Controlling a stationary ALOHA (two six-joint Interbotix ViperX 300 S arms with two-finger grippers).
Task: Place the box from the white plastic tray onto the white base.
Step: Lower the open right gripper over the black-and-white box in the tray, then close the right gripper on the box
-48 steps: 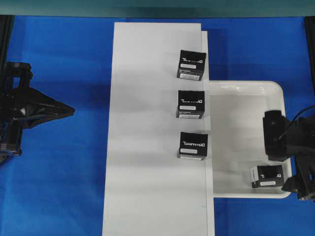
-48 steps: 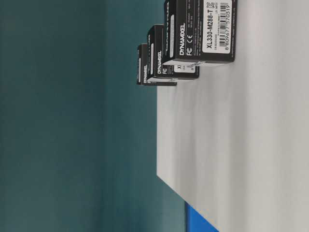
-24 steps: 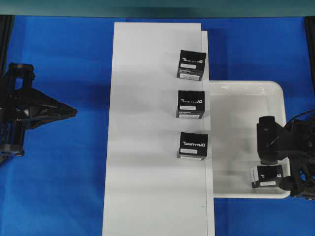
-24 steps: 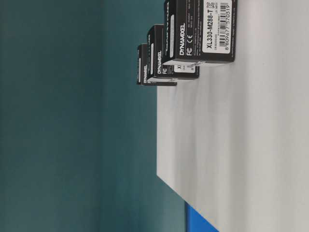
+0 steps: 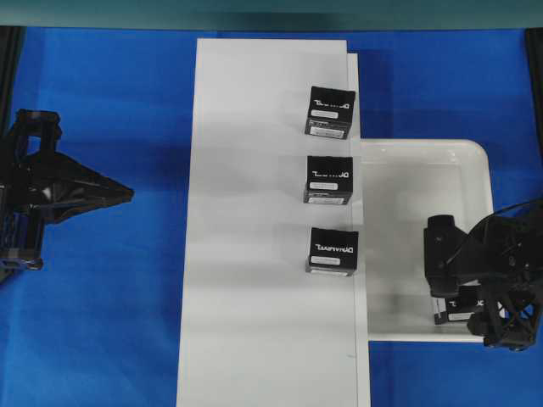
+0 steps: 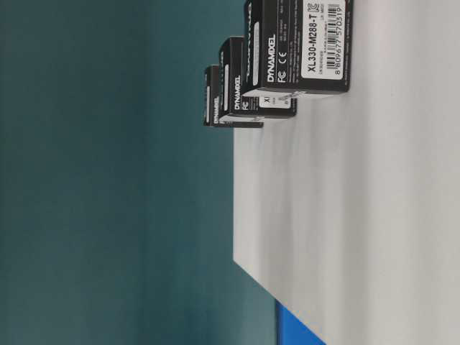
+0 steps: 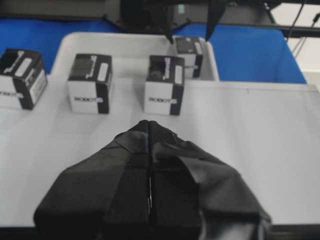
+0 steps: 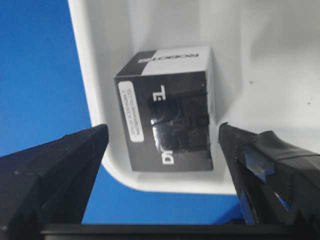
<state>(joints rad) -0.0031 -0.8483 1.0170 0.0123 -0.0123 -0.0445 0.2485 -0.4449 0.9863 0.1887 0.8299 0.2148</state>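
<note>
My right gripper needs to lower about 4 cm first and then close on the box. The bottom of the tray shows between its fingers and the sides of the box in the right wrist view.
The box point(image 5: 462, 310) lies in the near right corner of the white plastic tray point(image 5: 407, 203), mostly covered from overhead by my right gripper point(image 5: 477, 292). In the right wrist view the box point(image 8: 167, 120) shows a white label strip, and my right gripper point(image 8: 162, 132) stands open with one finger on each side of it, not touching. The white base point(image 5: 254, 212) lies left of the tray. My left gripper point(image 5: 125, 194) is shut and empty over the blue table, left of the base; in its wrist view the left gripper point(image 7: 149, 127) points at the base point(image 7: 260, 145).
Three black boxes with white lettering point(image 5: 330, 112) point(image 5: 328, 180) point(image 5: 332, 251) stand in a row along the base's right edge, next to the tray. The blue table point(image 5: 102, 322) surrounds everything. The tray's rim point(image 8: 92, 75) runs close to the box's right side.
My right gripper has moved left and toward the near edge until it sits over the box, staying open. The left arm has barely shifted.
</note>
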